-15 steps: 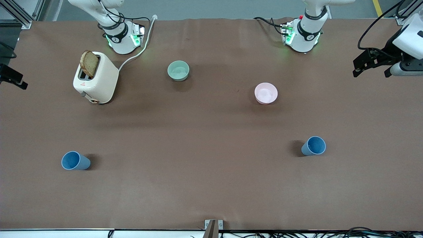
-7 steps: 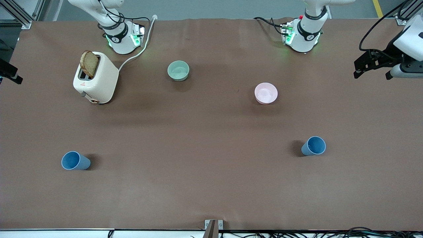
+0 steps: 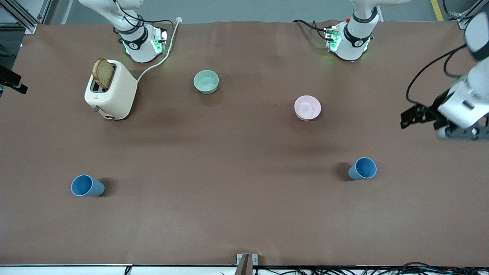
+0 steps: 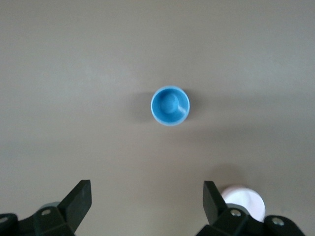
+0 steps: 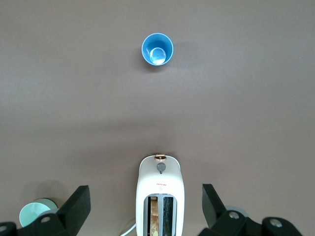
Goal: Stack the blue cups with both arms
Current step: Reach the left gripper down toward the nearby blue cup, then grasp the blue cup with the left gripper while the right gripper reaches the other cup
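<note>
Next, the right gripper grabs the blue cup by its rim (image 3: 82, 175), leaving the cup's base free to nest into the other blue cup (image 3: 363, 169).
Two blue cups stand upright on the brown table. One blue cup (image 3: 362, 169) is at the left arm's end and also shows in the left wrist view (image 4: 170, 105). The other blue cup (image 3: 87, 186) is at the right arm's end and also shows in the right wrist view (image 5: 157, 49). My left gripper (image 3: 413, 115) hangs high over the table at its own end, open and empty (image 4: 146, 189). My right gripper (image 3: 12, 82) shows only at the frame's edge. It is open and empty high over the toaster (image 5: 145, 191).
A white toaster (image 3: 111, 94) with a slice of bread stands near the right arm's base, its cord trailing to the table's edge. A pale green bowl (image 3: 206, 81) and a pink bowl (image 3: 307, 107) sit farther from the front camera than the cups.
My left gripper has swung over the table at its own end, closer to the blue cup there. The right gripper has barely shifted. Cups, bowls and toaster have not moved.
</note>
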